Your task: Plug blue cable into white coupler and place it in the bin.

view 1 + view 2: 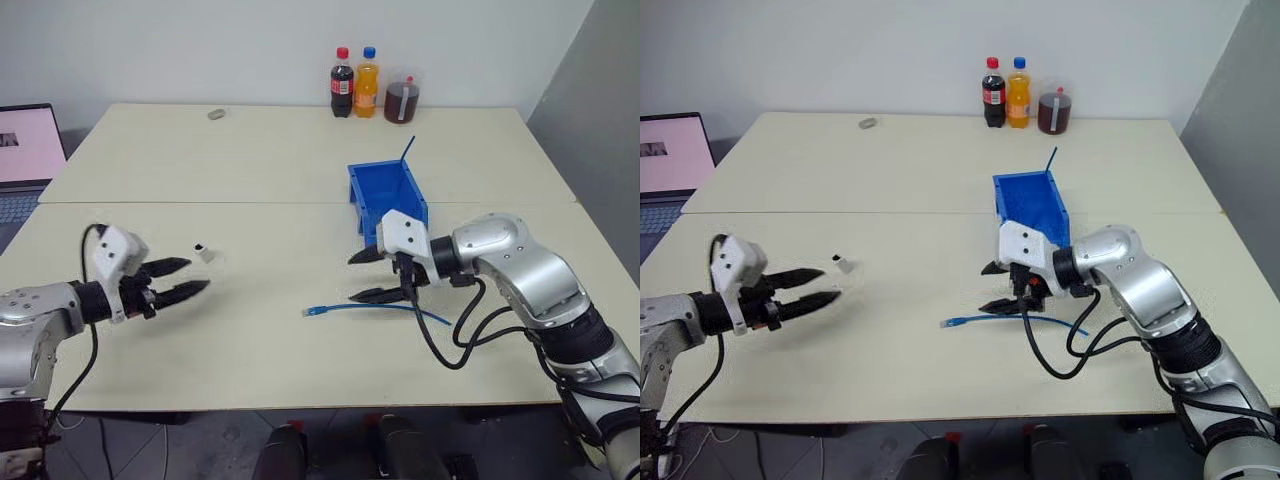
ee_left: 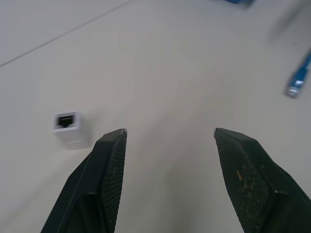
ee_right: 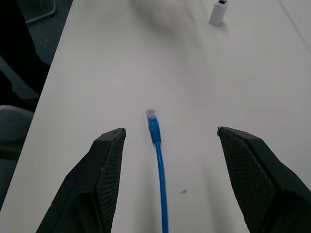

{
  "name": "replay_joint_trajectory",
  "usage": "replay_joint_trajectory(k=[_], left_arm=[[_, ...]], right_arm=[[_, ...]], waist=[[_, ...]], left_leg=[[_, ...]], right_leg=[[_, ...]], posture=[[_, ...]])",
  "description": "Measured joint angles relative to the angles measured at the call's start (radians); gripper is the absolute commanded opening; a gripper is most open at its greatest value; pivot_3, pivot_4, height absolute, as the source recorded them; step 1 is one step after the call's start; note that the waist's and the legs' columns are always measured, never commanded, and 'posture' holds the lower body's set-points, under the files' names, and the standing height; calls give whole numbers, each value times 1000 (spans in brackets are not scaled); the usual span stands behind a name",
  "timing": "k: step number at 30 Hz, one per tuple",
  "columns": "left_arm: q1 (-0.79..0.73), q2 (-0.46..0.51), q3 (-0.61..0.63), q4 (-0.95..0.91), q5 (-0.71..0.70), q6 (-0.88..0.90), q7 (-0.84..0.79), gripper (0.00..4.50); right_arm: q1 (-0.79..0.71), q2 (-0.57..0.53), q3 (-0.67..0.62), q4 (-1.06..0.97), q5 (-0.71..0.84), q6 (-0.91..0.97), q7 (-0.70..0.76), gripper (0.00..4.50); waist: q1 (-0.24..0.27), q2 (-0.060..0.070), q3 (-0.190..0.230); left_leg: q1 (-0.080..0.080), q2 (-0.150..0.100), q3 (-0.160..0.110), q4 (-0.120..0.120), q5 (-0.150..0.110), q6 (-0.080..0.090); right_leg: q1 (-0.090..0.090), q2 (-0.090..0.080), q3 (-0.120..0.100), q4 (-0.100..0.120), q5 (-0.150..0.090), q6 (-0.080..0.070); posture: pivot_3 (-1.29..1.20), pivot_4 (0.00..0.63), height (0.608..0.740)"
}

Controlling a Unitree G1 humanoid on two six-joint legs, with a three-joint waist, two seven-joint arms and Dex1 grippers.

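Next, the left gripper grabs the blue cable by the clear plug at its end, since the thin cord trails slack across the table.
The blue cable lies flat on the table in front of the bin, its clear plug end pointing toward the left arm. My right gripper hovers open near the cable's plug end, holding nothing; the cable runs between its fingers in the right wrist view. The white coupler sits on the table at the left, its dark socket showing. Just short of it, my left gripper is open and empty, apart from the coupler.
Two drink bottles and a jug stand at the table's far edge. A small grey object lies at the far left. A laptop sits off the table's left side. Thick black robot wires loop beside the right arm.
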Motion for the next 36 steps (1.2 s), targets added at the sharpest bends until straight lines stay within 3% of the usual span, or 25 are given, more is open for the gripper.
replay_joint_trajectory(k=[8, 14, 21, 27, 36], left_arm=[[-87, 13, -167, -116, 10, 51, -60, 2994], [-296, 3, -425, -158, 95, 89, -165, 2994], [-497, -67, -608, -104, 201, 83, -254, 2994], [-515, -74, -700, 11, 338, 13, -271, 2994], [-557, -200, -716, 102, 417, -54, -248, 2994]], right_arm=[[7, 2, 38, -33, -16, 73, -52, 3214], [10, -30, 34, -61, 12, 131, -49, 3214], [6, -69, 28, -106, 48, 228, -57, 3214], [6, -84, 11, -133, 57, 267, -94, 3214], [7, -84, 9, -164, 86, 298, -140, 3214]], waist=[[1, 0, 0], [4, 0, 0], [-3, 0, 0], [-12, 0, 0], [-5, 0, 0]], left_leg=[[0, 0, 0, 0, 0, 0], [-2, 0, -1, 1, 0, 0], [-2, 0, -1, 1, 0, 0], [-3, 0, -2, 1, 0, 0], [-7, -1, -6, 4, 0, 0]], right_leg=[[0, 1, 0, 0, 0, 0], [0, 1, -1, 0, 0, 0], [0, 2, -1, 0, 0, 0], [-1, 2, -1, 0, 0, 0], [-1, 2, -4, 0, 0, 0]], posture=[[0, 150, 740], [0, 150, 740], [0, 150, 740], [0, 150, 740], [0, 150, 740]])
